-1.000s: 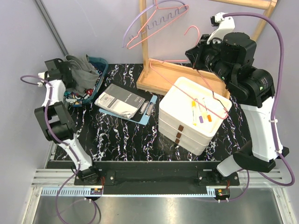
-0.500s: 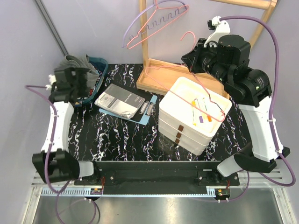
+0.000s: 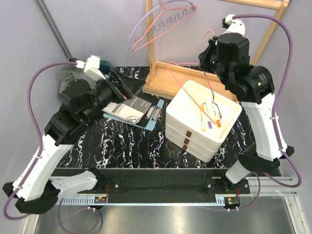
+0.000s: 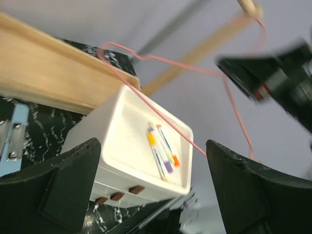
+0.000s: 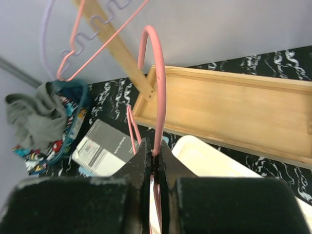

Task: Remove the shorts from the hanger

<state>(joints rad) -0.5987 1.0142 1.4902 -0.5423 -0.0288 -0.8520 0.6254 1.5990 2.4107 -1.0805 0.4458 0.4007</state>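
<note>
My left gripper grabs the pink wire hanger [image 5: 160,97] by its outer corner [image 5: 129,108] next, so that the hook stays free to hang on the wooden rack.
The shorts lie bunched in a teal basket [image 5: 80,105] at the far left. Grey shorts [image 5: 34,114] are on top, with a multicolour print pair [image 5: 36,153] under them. In the top view only a grey patch of the shorts [image 3: 69,74] shows behind the left arm. A bare pink wire hanger [image 5: 160,97] hangs over the white trays, and my right gripper [image 5: 156,156] is shut on it just below the hook. My left gripper [image 4: 151,195] is open and empty, out over the table and facing the trays; in the top view the left gripper [image 3: 126,87] is right of the basket.
A stack of white trays [image 3: 187,122] with several pens [image 3: 210,117] stands centre right. A wooden rack [image 3: 163,83] at the back carries pink and lilac hangers [image 3: 163,19]. A notebook on a blue clipboard [image 3: 127,108] lies left of the trays.
My left arm has swung from the basket at the far left toward the table's middle, its gripper still open. My right gripper has turned the pink hanger a little more edge-on to the top view.
</note>
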